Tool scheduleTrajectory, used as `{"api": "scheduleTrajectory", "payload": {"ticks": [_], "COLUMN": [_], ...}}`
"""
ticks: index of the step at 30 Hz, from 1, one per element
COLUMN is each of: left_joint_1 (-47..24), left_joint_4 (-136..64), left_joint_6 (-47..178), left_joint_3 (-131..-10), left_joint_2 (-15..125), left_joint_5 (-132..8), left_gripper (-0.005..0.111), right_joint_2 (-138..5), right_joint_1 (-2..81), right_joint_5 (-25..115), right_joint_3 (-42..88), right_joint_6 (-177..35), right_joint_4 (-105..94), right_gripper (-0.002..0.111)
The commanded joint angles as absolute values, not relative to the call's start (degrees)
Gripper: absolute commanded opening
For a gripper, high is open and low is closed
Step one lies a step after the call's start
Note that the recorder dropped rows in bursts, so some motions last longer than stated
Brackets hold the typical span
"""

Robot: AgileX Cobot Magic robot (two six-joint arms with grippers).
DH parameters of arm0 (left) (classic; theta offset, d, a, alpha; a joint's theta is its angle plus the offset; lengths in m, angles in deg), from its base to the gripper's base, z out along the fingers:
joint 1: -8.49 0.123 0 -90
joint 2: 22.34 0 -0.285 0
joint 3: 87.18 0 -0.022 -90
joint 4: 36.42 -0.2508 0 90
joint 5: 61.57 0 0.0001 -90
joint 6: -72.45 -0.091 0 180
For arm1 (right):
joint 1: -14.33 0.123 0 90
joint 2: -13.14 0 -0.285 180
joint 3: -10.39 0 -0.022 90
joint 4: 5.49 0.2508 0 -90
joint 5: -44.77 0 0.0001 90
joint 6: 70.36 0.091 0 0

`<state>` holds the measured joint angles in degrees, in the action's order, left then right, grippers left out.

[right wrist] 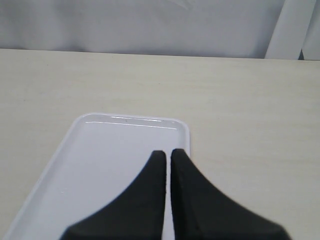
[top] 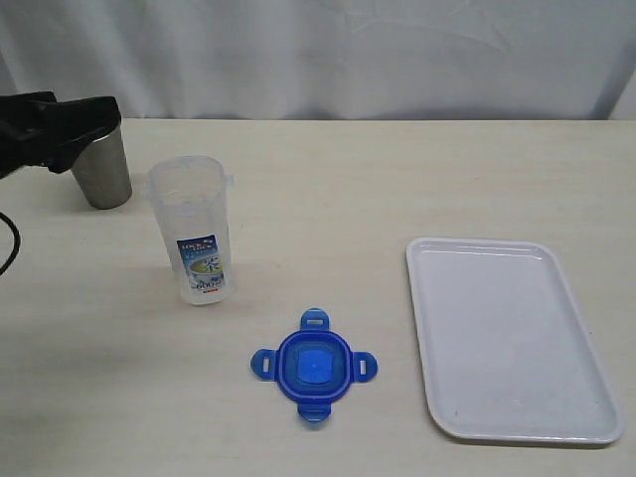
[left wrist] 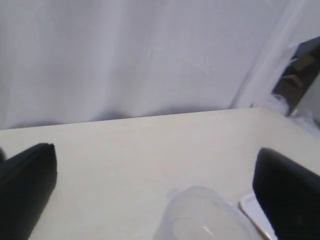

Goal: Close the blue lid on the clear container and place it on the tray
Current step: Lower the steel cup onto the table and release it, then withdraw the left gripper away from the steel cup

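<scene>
The left gripper will next grab the blue lid by a tab on its rim [top: 314, 318], and the lid will then close the clear container [top: 196, 234].
The clear container [top: 196, 234] stands upright and uncovered on the table's left half, its blue-and-white label facing the exterior camera. The blue lid [top: 314, 365] lies flat on the table nearer the front, apart from the container. The white tray [top: 512, 338] lies at the right with nothing on it. My left gripper [top: 91, 124] hovers at the far left, to the left of the container, open and holding nothing. In the left wrist view the left gripper [left wrist: 156, 152] has its fingers spread wide and the container's rim [left wrist: 205, 215] shows blurred below. My right gripper [right wrist: 165, 152] is shut, empty, with the tray [right wrist: 110, 165] ahead of it.
A grey steel cup [top: 102, 171] stands behind and left of the container, its top partly covered by my left gripper. A white curtain hangs along the table's far edge. A corner of the tray [left wrist: 252, 210] shows in the left wrist view.
</scene>
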<state>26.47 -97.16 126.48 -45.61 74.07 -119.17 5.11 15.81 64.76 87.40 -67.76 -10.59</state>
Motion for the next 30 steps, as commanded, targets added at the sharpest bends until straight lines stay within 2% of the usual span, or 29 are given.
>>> {"api": "scheduleTrajectory", "payload": {"ticks": [1,5,10,18,20,21,26,28,30], "left_joint_1": [26.4,26.4,26.4,26.4,26.4,26.4,26.4,26.4,26.4], "left_joint_4": [-100.7,-100.8,-100.8,-99.1,-98.7,-98.7,-96.3,-95.3,-95.9], "left_joint_6": [128.1,127.9,128.0,131.9,136.6,138.4,140.1,140.1,140.3], "left_joint_3": [-45.4,-45.4,-45.4,-45.4,-45.4,-45.6,-46.1,-46.1,-46.1], "left_joint_2": [71.9,71.9,71.9,71.6,70.9,70.3,67.4,66.9,66.9], "left_joint_5": [-124.1,-124.3,-131.5,-131.5,-131.5,-131.5,-131.5,-131.5,-131.5], "left_gripper": [0.105,0.105,0.105,0.104,0.095,0.085,0.023,0.008,0.0], "right_joint_2": [5.4,5.4,5.4,5.4,5.4,5.4,5.4,5.4,5.4], "right_joint_1": [15.9,15.9,15.9,15.9,15.9,15.9,15.9,15.9,15.9], "right_joint_5": [64.6,64.6,64.6,64.6,64.6,64.6,64.6,64.6,64.6], "right_joint_3": [87.6,87.6,87.6,87.6,87.6,87.6,87.6,87.6,87.6], "right_joint_6": [-67.8,-67.8,-67.8,-67.8,-67.8,-67.8,-67.8,-67.8,-67.8], "right_joint_4": [-10.9,-10.9,-10.9,-10.9,-10.9,-10.9,-10.9,-10.9,-10.9], "right_gripper": [0.004,0.004,0.004,0.004,0.004,0.004,0.004,0.004,0.004]}}
